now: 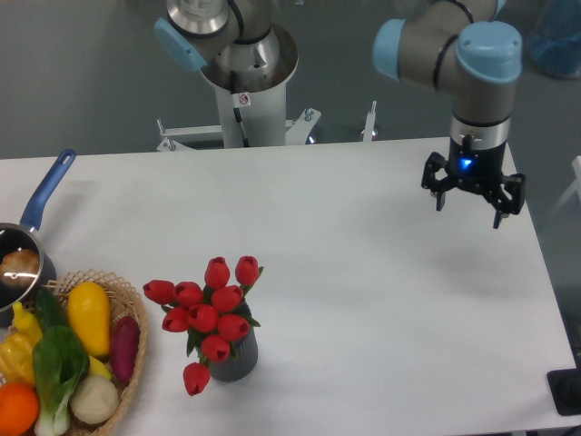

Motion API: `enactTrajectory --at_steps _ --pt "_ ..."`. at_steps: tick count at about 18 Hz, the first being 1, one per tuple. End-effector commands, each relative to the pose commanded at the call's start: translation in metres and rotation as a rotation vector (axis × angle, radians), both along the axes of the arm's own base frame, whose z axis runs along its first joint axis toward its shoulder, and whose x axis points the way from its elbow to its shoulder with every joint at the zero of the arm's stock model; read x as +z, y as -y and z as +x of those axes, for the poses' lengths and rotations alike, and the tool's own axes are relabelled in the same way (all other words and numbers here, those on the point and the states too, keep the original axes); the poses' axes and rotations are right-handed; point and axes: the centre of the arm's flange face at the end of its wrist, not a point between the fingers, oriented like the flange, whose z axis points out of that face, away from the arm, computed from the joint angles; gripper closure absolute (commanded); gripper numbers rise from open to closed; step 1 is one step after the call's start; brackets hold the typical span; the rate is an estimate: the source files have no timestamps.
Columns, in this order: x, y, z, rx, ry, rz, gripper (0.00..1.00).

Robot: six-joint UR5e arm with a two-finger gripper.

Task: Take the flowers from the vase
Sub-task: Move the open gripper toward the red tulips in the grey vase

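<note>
My gripper grips the flowers (pixel 209 313) by their red tulip buds next, to pick them from the dark grey vase (pixel 238 359).
The flowers (pixel 209 313), a bunch of red tulip buds with green leaves, stand in the vase (pixel 234 361), a small dark grey ribbed cylinder near the table's front left. One bud droops over the vase's left side. My gripper (pixel 470 207) hangs above the table's far right, well away from the flowers. Its fingers are spread open and hold nothing.
A woven wicker basket (pixel 134 363) of vegetables sits at the front left corner, just left of the vase. A blue-handled steel saucepan (pixel 20 263) stands behind it at the left edge. The robot's base column (pixel 245 100) rises behind the table's far edge.
</note>
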Motion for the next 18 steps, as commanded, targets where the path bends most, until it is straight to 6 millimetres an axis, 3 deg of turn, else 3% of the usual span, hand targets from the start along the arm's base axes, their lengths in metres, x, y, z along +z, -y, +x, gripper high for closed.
enactTrajectory --at_steps 5,7,8,12,14,18 --pt "-0.013 0.0 0.002 -0.002 0.025 0.001 0.0" --pt "-0.039 -0.003 0.025 -0.003 0.1 0.062 0.0" --pt "-0.04 -0.006 0.035 -0.013 0.118 0.118 0.0" --pt "-0.034 -0.021 0.071 -0.059 0.192 0.31 0.0" --pt "-0.029 -0.045 0.091 -0.103 0.233 0.412 0.0" --pt "-0.008 -0.069 0.129 -0.128 0.271 0.489 0.0"
